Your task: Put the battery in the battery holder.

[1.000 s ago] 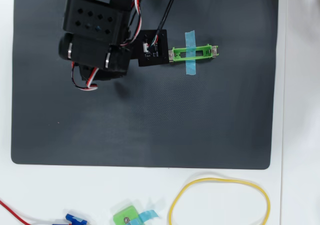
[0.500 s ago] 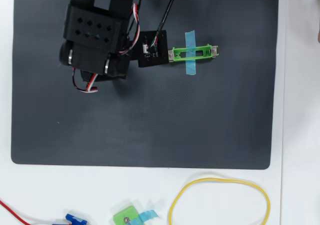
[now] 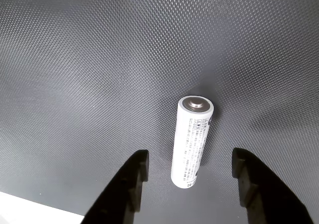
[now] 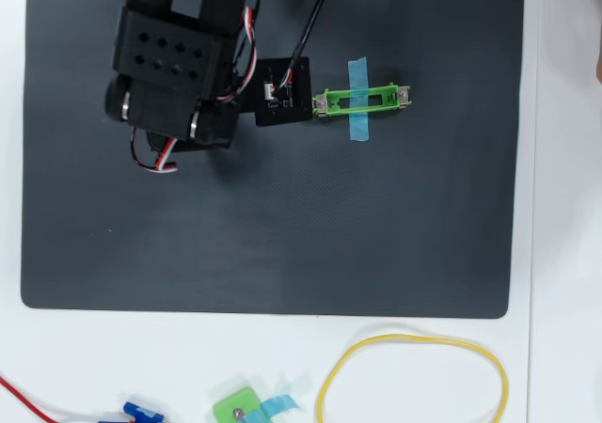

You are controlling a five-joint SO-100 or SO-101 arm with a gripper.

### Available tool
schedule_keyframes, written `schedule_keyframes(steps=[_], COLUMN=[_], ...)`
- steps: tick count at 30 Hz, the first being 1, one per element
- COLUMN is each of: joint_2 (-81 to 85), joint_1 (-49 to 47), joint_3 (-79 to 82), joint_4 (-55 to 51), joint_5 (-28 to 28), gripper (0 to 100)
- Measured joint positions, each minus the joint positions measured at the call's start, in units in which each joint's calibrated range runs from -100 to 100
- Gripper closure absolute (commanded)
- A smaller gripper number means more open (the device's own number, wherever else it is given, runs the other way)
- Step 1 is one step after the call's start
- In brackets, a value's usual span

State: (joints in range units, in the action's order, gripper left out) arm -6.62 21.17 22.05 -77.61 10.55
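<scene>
Next, my gripper grabs the battery by its printed white body (image 3: 190,150), leaving the battery's metal-end with the cap (image 3: 196,104) free to fit into the battery holder.
In the wrist view the battery (image 3: 192,142), a white cylinder with fine dark print, stands upright on the black mat (image 3: 99,59) with its metal cap facing up. My gripper (image 3: 189,160) is open, one black finger on each side of the battery's lower part, and neither finger touches it. In the overhead view the arm (image 4: 174,66) covers the battery and the gripper. The battery holder (image 4: 362,99), a bright-green frame under a light-blue tape strip, lies on the mat to the right of the arm, next to a small black circuit board (image 4: 282,91).
The black mat (image 4: 282,235) lies on a white table. Below its front edge are a yellow rubber band loop (image 4: 414,376), a small green piece with blue tape (image 4: 240,406), a blue part (image 4: 141,411) and a red wire (image 4: 23,399).
In the overhead view the arm has shifted slightly to the left over the mat. The holder has stayed in place.
</scene>
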Motion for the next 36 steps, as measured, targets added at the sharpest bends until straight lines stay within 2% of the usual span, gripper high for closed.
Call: schedule_keyframes(steps=[15,36], joint_2=[-7.3,-8.3], joint_1=[0.0,0.0], joint_3=[-4.4,-5.5], joint_4=[-0.5,-0.7], joint_5=[-0.1,-0.3], gripper=[84,83])
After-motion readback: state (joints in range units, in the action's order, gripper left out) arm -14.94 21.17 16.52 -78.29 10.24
